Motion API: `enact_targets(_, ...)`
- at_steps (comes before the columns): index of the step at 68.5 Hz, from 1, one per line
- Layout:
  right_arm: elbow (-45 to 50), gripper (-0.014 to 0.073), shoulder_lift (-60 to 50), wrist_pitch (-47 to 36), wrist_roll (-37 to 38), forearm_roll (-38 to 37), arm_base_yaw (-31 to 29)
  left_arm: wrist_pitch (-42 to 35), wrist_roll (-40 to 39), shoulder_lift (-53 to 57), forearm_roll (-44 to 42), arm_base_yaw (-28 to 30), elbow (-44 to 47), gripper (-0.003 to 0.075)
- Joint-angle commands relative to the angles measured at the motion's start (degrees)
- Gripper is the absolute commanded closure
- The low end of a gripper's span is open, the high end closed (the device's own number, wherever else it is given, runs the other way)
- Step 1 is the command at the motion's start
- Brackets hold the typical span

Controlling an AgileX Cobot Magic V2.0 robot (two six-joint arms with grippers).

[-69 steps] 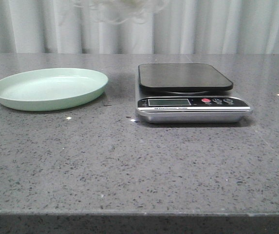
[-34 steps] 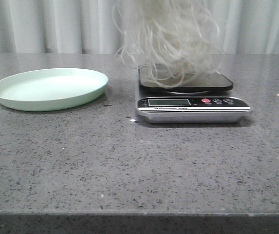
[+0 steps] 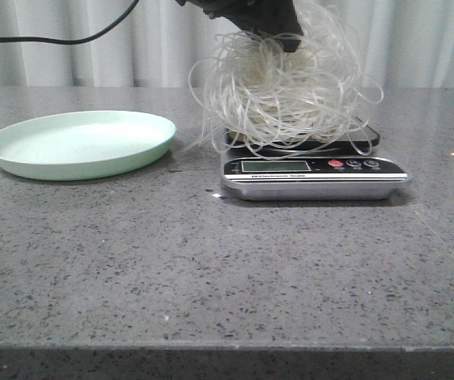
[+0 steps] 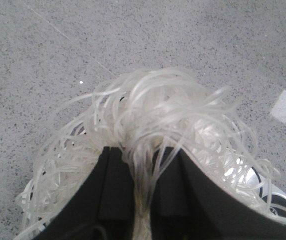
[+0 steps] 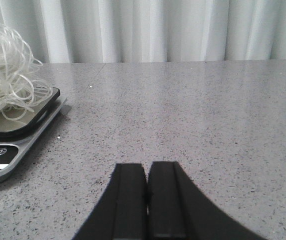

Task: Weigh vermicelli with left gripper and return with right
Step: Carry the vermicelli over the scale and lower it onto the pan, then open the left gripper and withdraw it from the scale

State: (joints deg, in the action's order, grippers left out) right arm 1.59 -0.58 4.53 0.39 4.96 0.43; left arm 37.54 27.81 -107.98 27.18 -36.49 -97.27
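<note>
The lower strands of the vermicelli [image 3: 286,95] would stay on the scale's black platform, so my left gripper should open its fingers.
The vermicelli [image 3: 286,95], a loose whitish tangle of thin strands, rests on the black platform of the kitchen scale [image 3: 314,178] at centre right. My left gripper [image 3: 270,32] comes down from above and is shut on its top strands; the left wrist view shows the strands [image 4: 157,110] pinched between the black fingers [image 4: 115,185]. The pale green plate [image 3: 80,144] is empty at the left. My right gripper [image 5: 146,172] is shut and empty, low over the table to the right of the scale [image 5: 13,150]; the vermicelli [image 5: 5,75] shows there too. It is out of the front view.
Grey speckled table [image 3: 211,261] with white curtains behind. A black cable [image 3: 52,39] hangs at the upper left. The scale's display and buttons [image 3: 353,164] face the front.
The vermicelli has come down from above the frame onto the scale platform. My left gripper has come into the front view at the top.
</note>
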Motion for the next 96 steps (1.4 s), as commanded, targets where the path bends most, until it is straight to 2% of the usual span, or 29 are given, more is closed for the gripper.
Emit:
enact_targets(1,-0.44,0.0442,-0.95,-4.53,-0.39,-0.49,-0.11,-1.44,-0.11,2.59,1.96,-0.60,-1.85,0.0566)
enact_targets(6,-0.44,0.0442,-0.95,-4.53,-0.39,-0.49,-0.11,-1.44,-0.11,2.59,1.96,-0.60,-1.85,0.0545)
enact_targets(12,-0.44,0.0442,-0.95,-4.53,-0.39,-0.49,-0.11,-1.18,-0.11,2.59,1.96,-0.60,-1.85,0.0482)
enact_targets(25,-0.44,0.0442,-0.95,-4.53,-0.39,-0.49,-0.11,0.29,-0.11,2.70,1.85,-0.60,-1.85,0.0261)
enact_targets(33,-0.44,0.0442,-0.95,-4.53,-0.39,-0.49,-0.11,0.41,-0.11,3.50,1.85,-0.50,-1.85,0.0204)
enact_targets(48,-0.44,0.0442,-0.95,-4.53,-0.39,-0.49,-0.11,2.31,-0.23,6.83,-1.05,-0.39,-1.85,0.0202)
enact_targets(74,-0.44,0.0442,-0.95,-4.53,-0.39,-0.49,-0.11,7.70,-12.72,15.36,-12.90,5.00,-0.86,0.0206)
enact_targets(88,-0.44,0.0442,-0.95,-4.53,-0.39,-0.49,-0.11,6.36,-14.12,22.62,-13.96,10.84,7.01,0.0232)
enact_targets(96,-0.44,0.0442,-0.95,-4.53,-0.39,-0.49,-0.11,1.54,-14.12,28.70,-13.96,13.88,15.22,0.0270)
